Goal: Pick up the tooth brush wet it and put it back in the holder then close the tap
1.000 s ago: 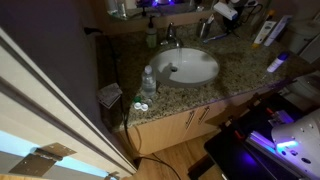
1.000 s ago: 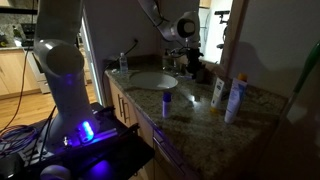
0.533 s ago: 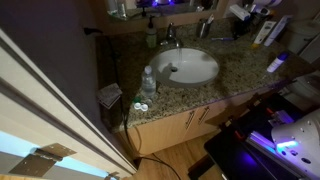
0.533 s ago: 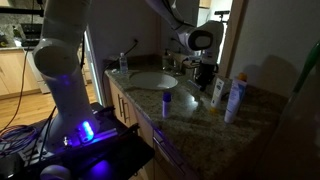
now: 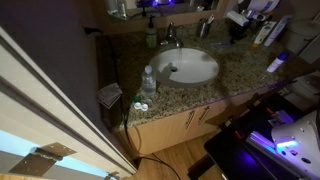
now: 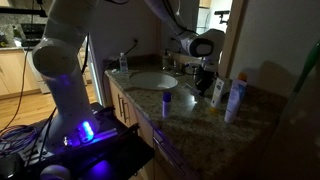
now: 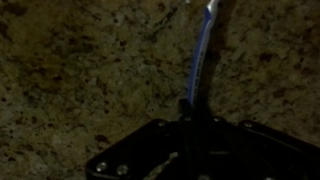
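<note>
My gripper should open now: the tooth brush's handle (image 7: pixel 200 58) meets its dark shadow on the granite counter, so the tooth brush would lie there if I let go.
In the wrist view my gripper (image 7: pixel 197 118) is shut on the handle of the blue and white tooth brush (image 7: pixel 203 50). The brush sticks out over speckled granite counter. In both exterior views the gripper (image 5: pixel 240 24) (image 6: pixel 207 74) hangs over the counter beside the white oval basin (image 5: pixel 187 66) (image 6: pixel 152 80). The holder (image 5: pixel 207 27), a pale cup, stands behind the basin, between the gripper and the silver tap (image 5: pixel 170 39). Water runs from the tap.
A green-tinted soap bottle (image 5: pixel 151 35) stands by the tap. A clear water bottle (image 5: pixel 148 82) sits at the counter's front edge. White bottles (image 6: pixel 236 98) and a blue-capped tube (image 6: pixel 166 100) stand on the granite counter (image 5: pixel 235 70) close to the gripper.
The arm has moved a short way sideways and down towards the counter, carrying the tooth brush. The jaws stayed shut.
</note>
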